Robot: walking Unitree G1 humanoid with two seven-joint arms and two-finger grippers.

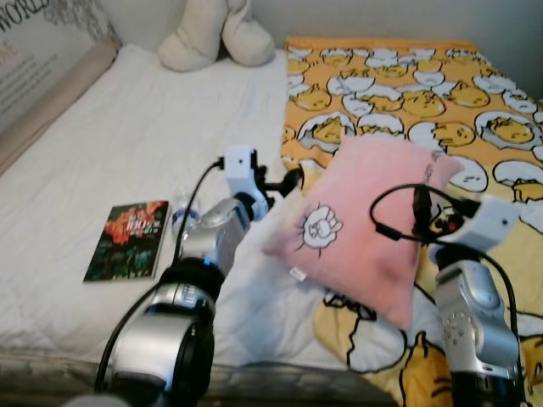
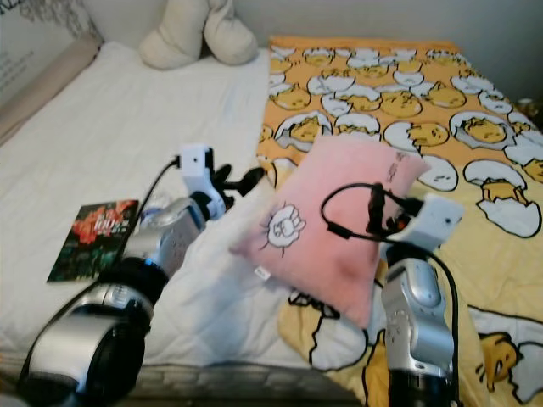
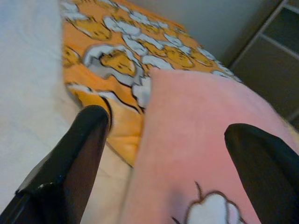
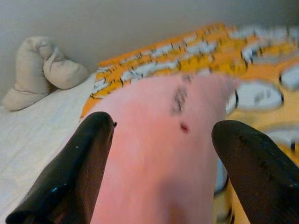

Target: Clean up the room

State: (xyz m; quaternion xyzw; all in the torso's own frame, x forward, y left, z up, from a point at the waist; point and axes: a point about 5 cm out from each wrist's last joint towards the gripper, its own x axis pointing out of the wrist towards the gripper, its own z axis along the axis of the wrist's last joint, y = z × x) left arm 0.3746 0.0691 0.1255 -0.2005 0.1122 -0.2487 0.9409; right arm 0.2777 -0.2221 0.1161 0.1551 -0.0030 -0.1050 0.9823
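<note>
I need to pinch the pillow with my left gripper next, by its side edge beside the cartoon print, because the pillow's plump middle is far wider than my fingers.
A pink pillow with a small white cartoon print lies tilted on the bed, partly on the orange egg-pattern blanket. My left gripper is open at the pillow's left upper edge, one finger showing beside it. My right gripper is open at the pillow's right side, its fingers spread wide with the pink fabric between them. A dark book lies on the white sheet left of my left arm. A clear plastic bottle lies beside it, partly hidden by the arm.
A cream plush cushion sits at the head of the bed against the wall. A padded headboard panel runs along the left. The bed's front edge is just below my arms. Dark shelving stands beyond the bed.
</note>
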